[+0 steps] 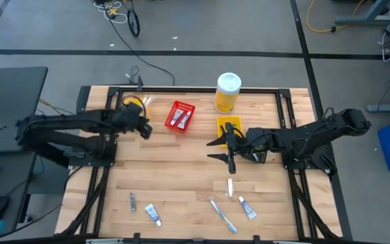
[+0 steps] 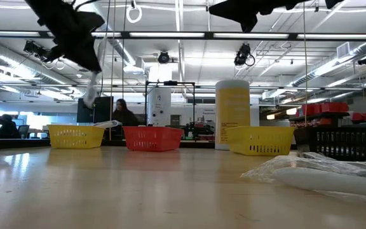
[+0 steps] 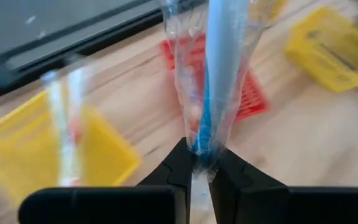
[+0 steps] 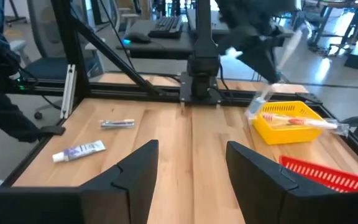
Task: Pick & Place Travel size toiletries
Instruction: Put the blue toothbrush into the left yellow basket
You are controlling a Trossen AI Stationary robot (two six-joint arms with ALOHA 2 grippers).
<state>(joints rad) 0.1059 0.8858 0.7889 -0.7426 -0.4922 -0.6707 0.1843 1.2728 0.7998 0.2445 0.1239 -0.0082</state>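
My left gripper needs to move the wrapped toothbrush [image 3: 217,74] about 12 cm across, over the left yellow bin [image 3: 98,152], and lower it about 9 cm before it opens: the toothbrush still hangs beside the bin.
My left gripper [image 1: 143,127] is shut on a blue toothbrush in a clear wrapper [image 3: 219,74], held in the air at the table's far left between the yellow bin [image 1: 135,106] and the red bin [image 1: 181,115]. Another wrapped toothbrush [image 4: 294,120] lies across that yellow bin. The red bin holds two toothpaste tubes. My right gripper [image 1: 214,150] is open and empty above mid-table, next to a second yellow bin [image 1: 229,126]. A razor [image 1: 133,201], two toothpaste tubes [image 1: 153,214] [image 1: 248,208], a toothbrush [image 1: 222,213] and a small packet [image 1: 230,186] lie near the table's near edge. My left gripper pinches the wrapped toothbrush [image 3: 201,155] near its middle between its two fingers, wrapper and handle together. The brush runs crosswise to the fingers, sticking out on both sides. It is lifted clear of the table and bins and hangs slanting below the gripper in the low view [image 2: 93,86].
A big yellow bottle with a white cap [image 1: 227,91] stands at the far edge behind the middle yellow bin. A black bin [image 2: 351,143] shows at the right in the low view. People sit in the room beyond the table.
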